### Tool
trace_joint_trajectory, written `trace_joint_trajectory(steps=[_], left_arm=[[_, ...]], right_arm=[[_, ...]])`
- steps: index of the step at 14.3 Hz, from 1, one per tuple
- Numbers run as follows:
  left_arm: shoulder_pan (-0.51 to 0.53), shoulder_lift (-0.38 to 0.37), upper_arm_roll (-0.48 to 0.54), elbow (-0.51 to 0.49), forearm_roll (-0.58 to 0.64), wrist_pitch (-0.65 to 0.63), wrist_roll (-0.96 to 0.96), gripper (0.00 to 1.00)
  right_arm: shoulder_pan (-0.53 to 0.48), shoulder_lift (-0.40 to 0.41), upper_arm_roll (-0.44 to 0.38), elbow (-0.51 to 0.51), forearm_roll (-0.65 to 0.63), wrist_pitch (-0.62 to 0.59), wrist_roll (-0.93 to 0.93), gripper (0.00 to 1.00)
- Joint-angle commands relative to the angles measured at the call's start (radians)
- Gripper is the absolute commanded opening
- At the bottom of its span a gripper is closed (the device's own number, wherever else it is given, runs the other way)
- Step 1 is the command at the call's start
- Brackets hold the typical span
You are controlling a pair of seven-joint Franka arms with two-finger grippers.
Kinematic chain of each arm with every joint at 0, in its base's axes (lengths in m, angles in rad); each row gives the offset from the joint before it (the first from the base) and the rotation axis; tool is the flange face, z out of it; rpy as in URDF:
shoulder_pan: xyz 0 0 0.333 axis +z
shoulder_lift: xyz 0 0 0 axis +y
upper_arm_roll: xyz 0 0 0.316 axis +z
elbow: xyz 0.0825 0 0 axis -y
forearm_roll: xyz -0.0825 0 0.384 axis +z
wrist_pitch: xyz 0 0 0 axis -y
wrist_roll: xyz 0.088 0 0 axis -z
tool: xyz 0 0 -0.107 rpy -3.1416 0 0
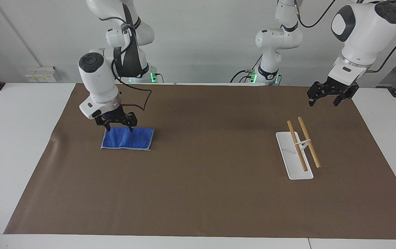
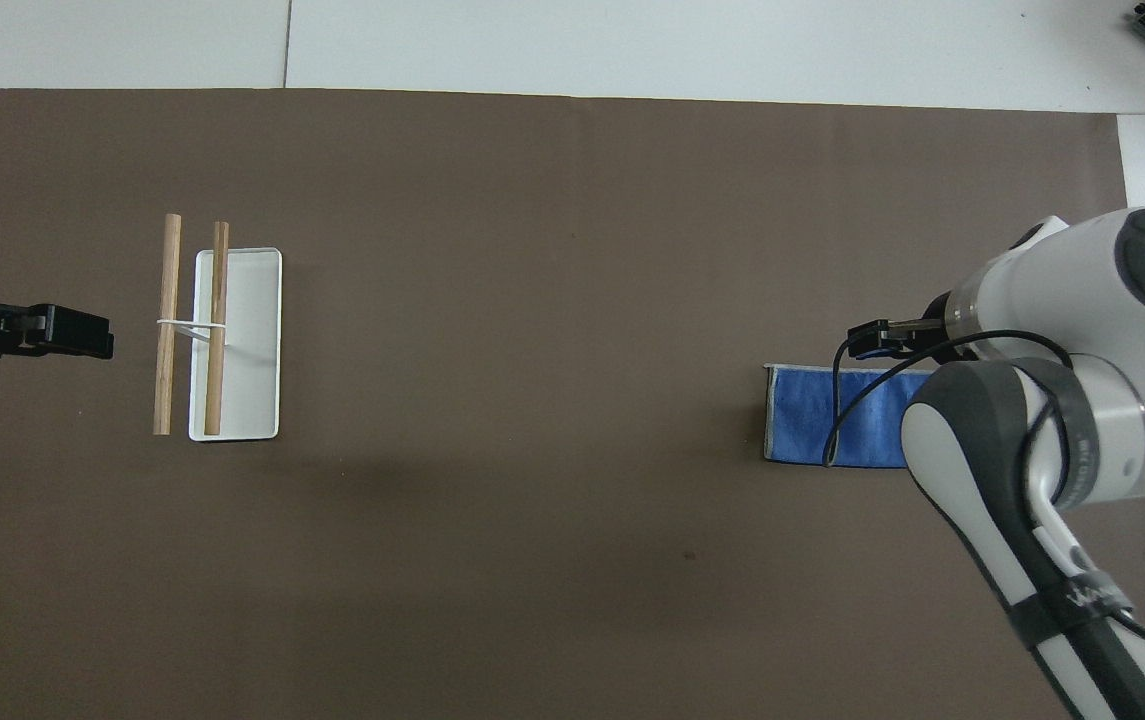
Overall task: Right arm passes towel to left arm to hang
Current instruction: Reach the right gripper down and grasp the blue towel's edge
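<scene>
The robot's right gripper will pass the towel (image 2: 807, 415) over to the left arm for hanging, so next it will grab the blue towel by its hemmed edge (image 2: 856, 370).
The blue towel (image 1: 128, 139) lies folded flat on the brown mat toward the right arm's end of the table. My right gripper (image 1: 119, 128) is open and above the towel's edge farther from the robots, not yet touching the cloth. In the overhead view the right arm (image 2: 1052, 400) covers one end of the towel (image 2: 807, 415). My left gripper (image 1: 323, 101) is open and empty, waiting in the air beside the rack; it also shows in the overhead view (image 2: 82, 333).
A white rack base (image 1: 289, 162) with two raised wooden rods (image 1: 308, 141) stands toward the left arm's end of the table; it also shows in the overhead view (image 2: 252, 340). The brown mat (image 1: 204, 166) covers most of the white table.
</scene>
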Motion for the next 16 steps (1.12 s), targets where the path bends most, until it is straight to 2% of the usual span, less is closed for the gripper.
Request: trace_joint_trajectory(steps=[1, 4, 9, 12, 13, 15, 16], left_arm=[[0.006, -0.019, 0.002, -0.016, -0.006, -0.002, 0.017, 1.0], [0.006, -0.019, 0.002, -0.016, -0.006, -0.002, 0.017, 1.0], [0.006, -0.019, 0.002, -0.016, -0.006, -0.002, 0.017, 1.0], [0.006, -0.019, 0.002, -0.016, -0.006, -0.002, 0.017, 1.0], [0.006, -0.019, 0.002, -0.016, -0.006, -0.002, 0.017, 1.0], [0.006, -0.019, 0.002, -0.016, -0.006, -0.002, 0.017, 1.0], [0.006, -0.019, 0.002, -0.016, -0.006, -0.002, 0.017, 1.0]], right_arm=[[-0.014, -0.017, 0.002, -0.165, -0.007, 0.181, -0.001, 1.0], [-0.041, -0.001, 0.002, -0.262, -0.004, 0.336, -0.028, 1.0], [-0.066, 0.019, 0.002, -0.346, -0.004, 0.43, -0.059, 1.0], [-0.066, 0.024, 0.002, -0.356, -0.004, 0.464, -0.057, 1.0], [-0.064, 0.024, 0.002, -0.356, -0.004, 0.464, -0.056, 0.87], [-0.057, 0.026, 0.003, -0.348, -0.004, 0.459, -0.048, 0.26], [-0.052, 0.027, 0.003, -0.344, 0.006, 0.454, -0.042, 0.1]])
